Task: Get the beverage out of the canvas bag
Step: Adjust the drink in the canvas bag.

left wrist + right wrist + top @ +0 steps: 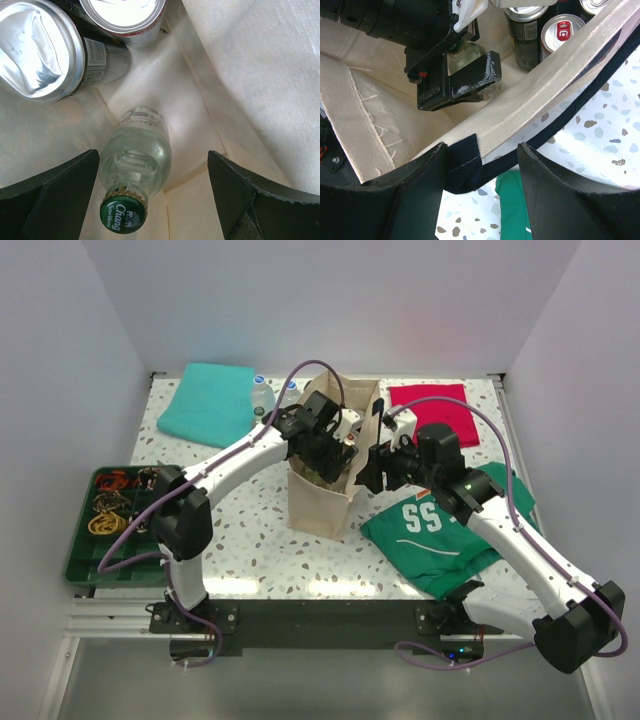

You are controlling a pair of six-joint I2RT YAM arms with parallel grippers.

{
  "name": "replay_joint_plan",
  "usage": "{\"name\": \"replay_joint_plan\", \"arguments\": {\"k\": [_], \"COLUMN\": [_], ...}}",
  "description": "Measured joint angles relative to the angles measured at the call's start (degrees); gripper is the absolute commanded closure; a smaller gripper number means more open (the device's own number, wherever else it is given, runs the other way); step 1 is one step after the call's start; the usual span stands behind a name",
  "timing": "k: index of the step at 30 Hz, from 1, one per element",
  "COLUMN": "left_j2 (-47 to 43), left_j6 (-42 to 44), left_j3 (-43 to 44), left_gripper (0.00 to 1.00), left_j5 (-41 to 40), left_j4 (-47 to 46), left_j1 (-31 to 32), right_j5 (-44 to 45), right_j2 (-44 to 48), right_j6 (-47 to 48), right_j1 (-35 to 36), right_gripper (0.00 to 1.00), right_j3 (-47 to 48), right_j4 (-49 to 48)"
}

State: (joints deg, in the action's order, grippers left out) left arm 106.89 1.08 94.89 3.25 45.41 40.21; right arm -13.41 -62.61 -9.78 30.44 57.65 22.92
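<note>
The clear glass bottle's neck [129, 188] is between my fingers, so my left gripper would hold the neck if it closed now. It should close on the neck now.
The beige canvas bag [322, 502] stands upright mid-table. My left gripper [327, 446] reaches down inside it and is open. In the left wrist view a clear glass bottle [137, 155] with a green Chang cap [123, 214] lies between the open fingers [55, 200], close to the left one and not gripped. Two cans [37, 47] stand beyond it. My right gripper [482, 195] is open at the bag's right rim [545, 100]. The navy strap end [465, 165] lies between its jaws, against the left finger.
A green tray [78, 558] of small items sits at the left. A teal cloth [210, 400] and clear bottles [262, 395] lie behind the bag, a red cloth [432, 410] at the back right, and a green jersey [450, 530] at the right.
</note>
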Motion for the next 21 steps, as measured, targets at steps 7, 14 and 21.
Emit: {"name": "replay_joint_plan", "arguments": {"k": [7, 14, 21], "left_j2": [-0.52, -0.85, -1.05], "left_j6": [0.07, 0.04, 0.00], "left_j3": [-0.22, -0.44, -0.68], "left_gripper": [0.28, 0.52, 0.48], "left_j5": [-0.04, -0.15, -0.26], "left_j4": [-0.02, -0.55, -1.05], "left_j1": [-0.02, -0.24, -0.39], "right_j5": [0.00, 0.00, 0.00], "right_j2": [0.00, 0.00, 0.00], "right_j6": [0.00, 0.00, -0.02], "right_j1": [0.00, 0.00, 0.00], "right_gripper": [0.39, 0.38, 0.38], "right_j3": [0.00, 0.00, 0.00], "right_j4": [0.00, 0.00, 0.00]}}
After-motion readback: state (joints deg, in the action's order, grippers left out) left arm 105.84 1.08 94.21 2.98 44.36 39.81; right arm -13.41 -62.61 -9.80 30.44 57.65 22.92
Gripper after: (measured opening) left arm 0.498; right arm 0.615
